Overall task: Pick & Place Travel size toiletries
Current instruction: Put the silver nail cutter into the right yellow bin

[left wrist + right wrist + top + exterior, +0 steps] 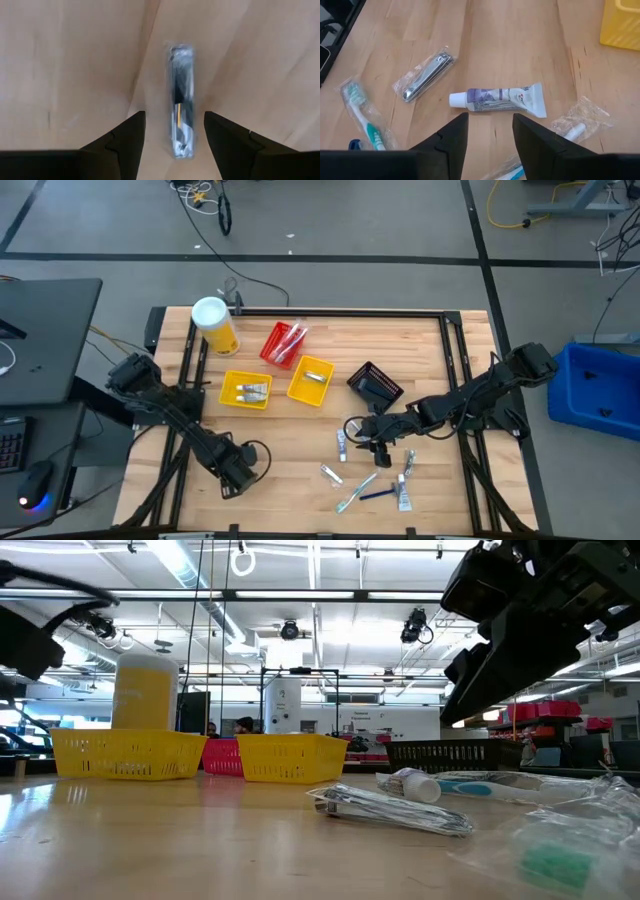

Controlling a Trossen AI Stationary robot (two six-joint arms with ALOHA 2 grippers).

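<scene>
The wrapped nail clipper (425, 75) has my left gripper's fingers on either side of it, down near the wood. My left gripper needs to close now. Closing now would hold the clipper.
Travel size toiletries lie loose on the wooden table: a white toothpaste tube (497, 100), a wrapped nail clipper (425, 75), a green toothbrush (362, 117) and a small wrapped item (580, 122). My right gripper (490, 117) (360, 432) hangs open just short of the toothpaste tube, slanting down. At the near left, my left gripper (175, 117) (234, 472) points straight down and is open. Its fingers stand on either side of a dark item in a clear wrapper (181, 100) that lies flat on the table; they do not touch it.
Behind the toiletries stand two yellow bins (246, 390) (311, 380), a red bin (283, 344) and a black bin (376, 385). A yellow canister with a white lid (215, 325) is at the far left. More wrapped items (404, 480) lie near the front edge.
</scene>
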